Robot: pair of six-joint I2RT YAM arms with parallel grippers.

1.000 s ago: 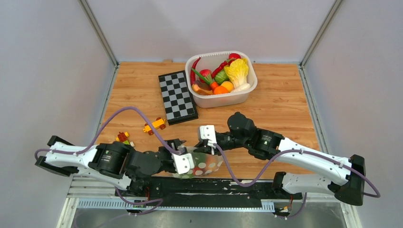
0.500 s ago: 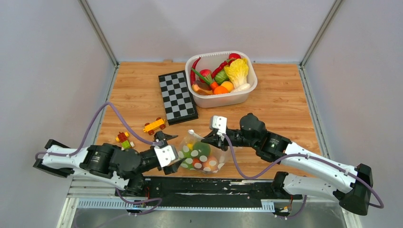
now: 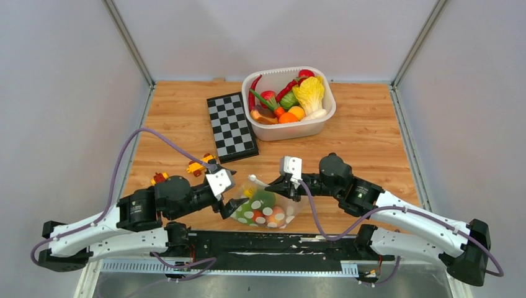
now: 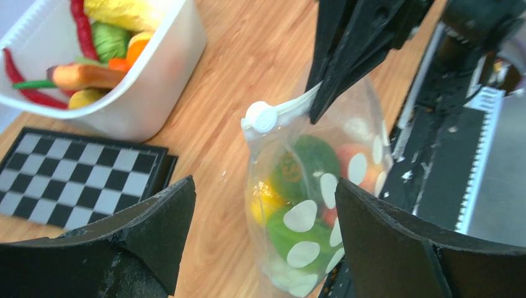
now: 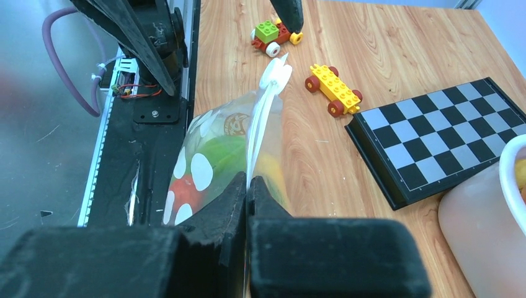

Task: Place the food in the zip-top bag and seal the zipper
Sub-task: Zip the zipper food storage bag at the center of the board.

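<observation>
The zipper's end (image 3: 258, 181) lies beyond both open fingers, so it is too early to close. My left gripper should first move about 4 cm to the right and about 2 cm down, toward the white slider (image 3: 252, 178), then close on the zipper.
The zip-top bag (image 3: 265, 210) stands near the table's front edge with green, yellow and red food inside (image 4: 310, 161). My right gripper (image 3: 275, 185) is shut on the zipper (image 5: 263, 118) along the bag's top edge and holds it up; the white slider (image 5: 276, 74) sits at the strip's far end. In the right wrist view the right gripper (image 5: 248, 181) pinches the strip above the bag (image 5: 208, 161). My left gripper (image 3: 231, 203) is open just left of the bag. In the left wrist view the left gripper (image 4: 263, 186) has its jaws wide either side of the bag (image 4: 310, 211), not touching.
A white tub (image 3: 322, 118) with more food (image 3: 298, 93) stands at the back. A folded chessboard (image 3: 231, 126) lies left of it. A yellow toy car (image 3: 201, 164) and a red-green one (image 3: 159, 179) lie near my left arm. A black rail (image 3: 279, 242) runs along the front edge.
The bag has stayed about where it was near the front rail, held upright by my right gripper. My left gripper has drawn back to the bag's left side and its arm has swung.
</observation>
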